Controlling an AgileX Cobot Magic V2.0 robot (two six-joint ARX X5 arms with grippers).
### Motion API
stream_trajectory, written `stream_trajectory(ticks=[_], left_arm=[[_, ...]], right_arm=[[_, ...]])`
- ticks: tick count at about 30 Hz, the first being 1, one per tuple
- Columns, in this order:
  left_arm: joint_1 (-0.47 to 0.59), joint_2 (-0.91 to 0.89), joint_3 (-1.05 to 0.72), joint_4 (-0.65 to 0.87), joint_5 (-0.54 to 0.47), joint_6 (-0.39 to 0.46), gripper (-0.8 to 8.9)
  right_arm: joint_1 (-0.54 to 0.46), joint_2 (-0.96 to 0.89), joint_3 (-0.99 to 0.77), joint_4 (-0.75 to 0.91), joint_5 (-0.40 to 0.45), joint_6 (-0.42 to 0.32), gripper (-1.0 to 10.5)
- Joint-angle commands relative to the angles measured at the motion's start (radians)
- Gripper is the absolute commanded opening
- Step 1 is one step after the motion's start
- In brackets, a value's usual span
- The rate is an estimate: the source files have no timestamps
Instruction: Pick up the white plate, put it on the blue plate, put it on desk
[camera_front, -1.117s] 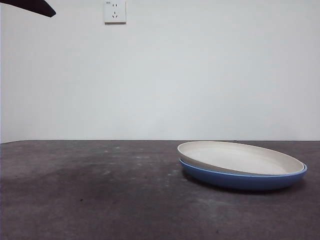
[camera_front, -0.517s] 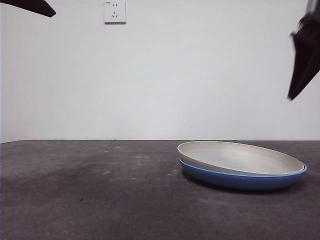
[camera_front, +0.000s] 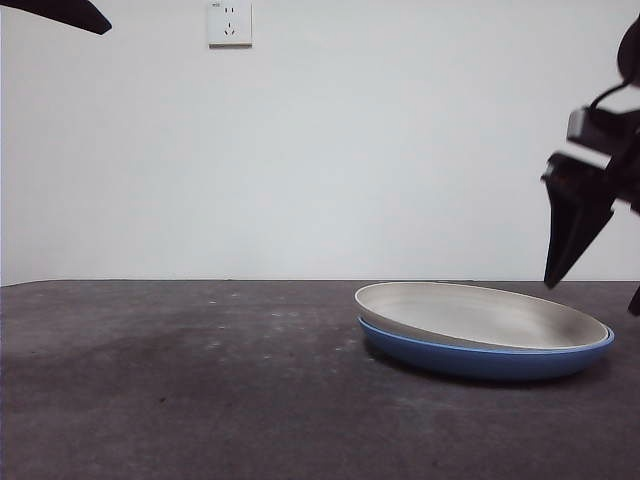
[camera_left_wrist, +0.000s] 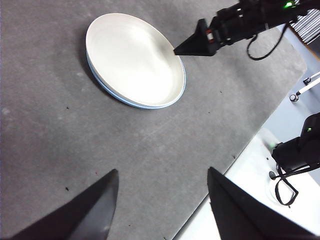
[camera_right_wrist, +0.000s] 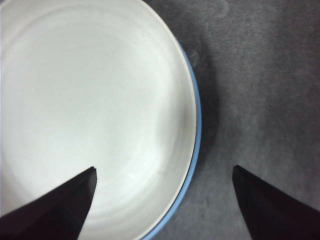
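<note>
I should grab the stacked plates by their thin paired rims with my right gripper next, because the plates are far wider than its open fingers.
The white plate (camera_front: 480, 315) lies nested, slightly tilted, in the blue plate (camera_front: 480, 362) on the desk (camera_front: 200, 380), right of centre. My right gripper (camera_front: 592, 296) hangs open just above the plates' right rim. In the right wrist view its jaws (camera_right_wrist: 164, 170) straddle the white plate's (camera_right_wrist: 90, 100) edge and the blue rim (camera_right_wrist: 197, 115), one over the white inside and one over bare desk. The left wrist view shows the stacked white plate (camera_left_wrist: 132, 57), the blue rim (camera_left_wrist: 150, 106) and the right gripper (camera_left_wrist: 182, 50) from afar. My left gripper (camera_left_wrist: 162, 172) is open, holding nothing.
The left arm shows only as a black tip (camera_front: 60, 12) at the top left corner. A wall outlet (camera_front: 229, 22) is on the white wall behind. The desk's edge (camera_left_wrist: 220, 165) runs near the left gripper, with cables and stands beyond it.
The right gripper came into view at the right edge and has dropped from high up to just above the plates' right rim. The plates and left arm stayed put.
</note>
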Motion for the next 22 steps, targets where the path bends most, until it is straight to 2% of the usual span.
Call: stream_trajectory(ticks=[1,5,9,12,15,22], left_arm=[[-0.005,0.006,0.009,0.005,0.009,0.019,2.85],[-0.005,0.006,0.009,0.005,0.009,0.019,2.85],[-0.005,0.006,0.009,0.005,0.009,0.017,2.85],[-0.005,0.006,0.009,0.004,0.009,0.014,2.85],[-0.006,0.006,0.009,0.003,0.009,0.014,2.85],[-0.005,0.006,0.009,0.003,0.009,0.014,2.85]], right_arm=[[0.002,0.051,0.005,0.032,-0.003,0.011,3.7],[0.002,0.102,0.005,0.068,-0.031,0.018,3.5],[0.002,0.139,0.005,0.086,-0.029,0.019,2.6],[0.002,0.148,0.005,0.098,-0.024,0.019,2.4],[0.002,0.148,0.005,0.109,-0.024,0.026,1.4],[-0.010,0.147,0.005,0.108,-0.013,0.045,0.4]])
